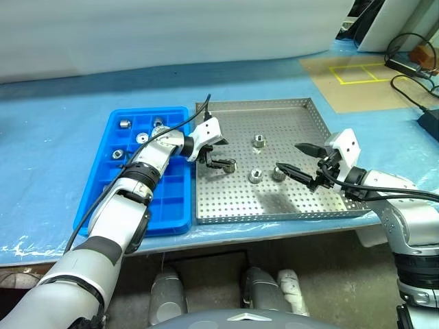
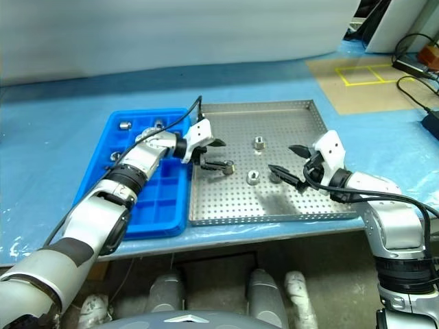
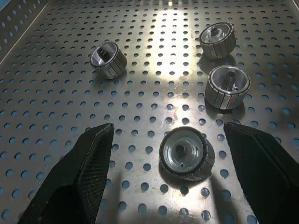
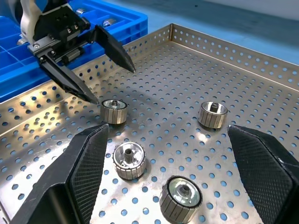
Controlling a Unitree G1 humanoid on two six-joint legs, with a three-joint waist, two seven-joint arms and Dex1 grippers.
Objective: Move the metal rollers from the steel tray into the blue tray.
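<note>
I should lower my left gripper before I close it on the roller. My left fingers are above the roller's rim, so they would miss the roller if I closed now.
The steel tray (image 1: pixel 302 202) lies mid-table with the blue tray (image 1: pixel 171 199) against its left side. Several metal rollers lie on the perforated floor: one (image 1: pixel 259 141) toward the back, two side by side (image 1: pixel 256 175) (image 1: pixel 278 173), and one (image 1: pixel 230 165) near the left rim. My left gripper (image 1: pixel 226 153) is open and hangs low over that last roller (image 3: pixel 187 154), which lies between its fingertips, untouched. My right gripper (image 1: pixel 287 155) is open above the right-hand pair, holding nothing. Several rollers (image 1: pixel 142 137) sit in the blue tray's far compartments.
A blue sheet (image 1: pixel 55 157) covers the table, whose front edge runs just below both trays. At the back right are a brown mat with a yellow taped square (image 1: pixel 357 72) and black cables (image 1: pixel 411 65).
</note>
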